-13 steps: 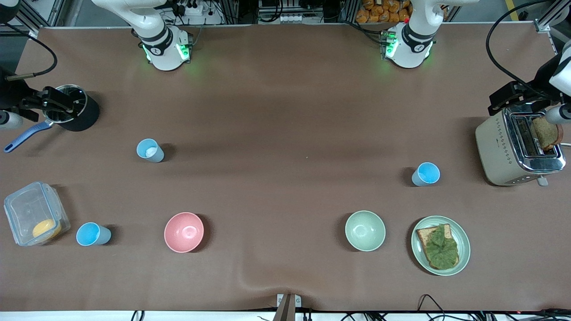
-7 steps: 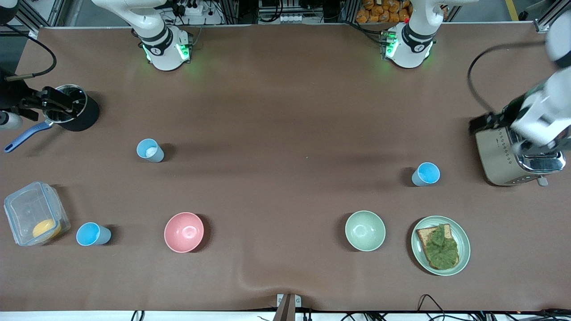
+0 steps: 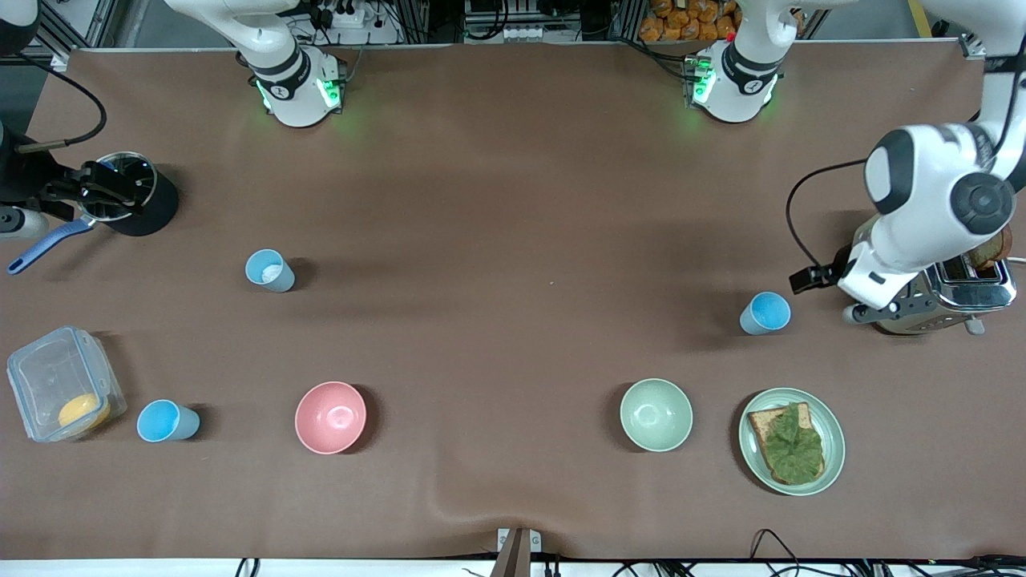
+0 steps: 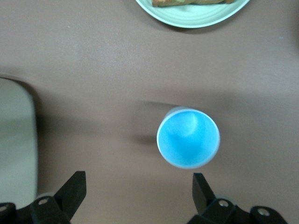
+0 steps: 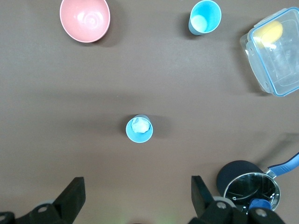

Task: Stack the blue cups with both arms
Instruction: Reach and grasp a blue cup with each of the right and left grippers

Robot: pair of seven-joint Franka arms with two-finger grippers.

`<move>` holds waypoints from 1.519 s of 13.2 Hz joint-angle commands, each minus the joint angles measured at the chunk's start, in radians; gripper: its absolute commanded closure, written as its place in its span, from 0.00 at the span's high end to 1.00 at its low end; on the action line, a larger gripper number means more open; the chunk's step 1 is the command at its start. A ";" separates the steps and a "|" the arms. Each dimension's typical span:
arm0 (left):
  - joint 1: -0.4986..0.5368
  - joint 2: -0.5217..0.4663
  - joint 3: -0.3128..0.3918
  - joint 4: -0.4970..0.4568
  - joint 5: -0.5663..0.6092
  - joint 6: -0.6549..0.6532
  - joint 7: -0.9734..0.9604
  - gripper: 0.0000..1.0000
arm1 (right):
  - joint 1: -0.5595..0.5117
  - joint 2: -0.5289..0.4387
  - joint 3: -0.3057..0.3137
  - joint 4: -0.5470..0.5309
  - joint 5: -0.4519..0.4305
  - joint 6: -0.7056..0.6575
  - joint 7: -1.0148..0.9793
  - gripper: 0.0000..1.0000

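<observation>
The left gripper grabs the sky-blue cup beside the toaster by its rim (image 3: pixel 786 309) next, to stack it with the pale blue cup (image 3: pixel 270 271).
Three blue cups stand upright and apart. A pale blue cup with a whitish inside (image 3: pixel 270 271) is toward the right arm's end; it also shows in the right wrist view (image 5: pixel 139 129). A sky-blue cup (image 3: pixel 167 421) stands beside the plastic box. Another sky-blue cup (image 3: pixel 765 312) stands beside the toaster. My left gripper (image 4: pixel 138 181) is open and empty, up in the air just short of that cup (image 4: pixel 188 137). My right gripper (image 5: pixel 136 185) is open and empty, high above the table between the pot and the pale cup.
A toaster (image 3: pixel 898 264) with a bread slice sits under the left arm (image 3: pixel 930 200). A plate with toast (image 3: pixel 792 441), a green bowl (image 3: pixel 656 414) and a pink bowl (image 3: pixel 330 417) lie nearer the camera. A plastic box (image 3: pixel 60 385) and a black pot (image 3: pixel 136 200) are at the right arm's end.
The left arm has swung from over the toaster toward the sky-blue cup beside it. The right arm has hardly moved. The cups have not moved.
</observation>
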 commanded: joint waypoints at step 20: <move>0.014 -0.064 -0.097 0.016 -0.016 -0.007 -0.039 0.00 | 0.016 0.114 0.003 -0.611 -0.008 0.660 -0.035 1.00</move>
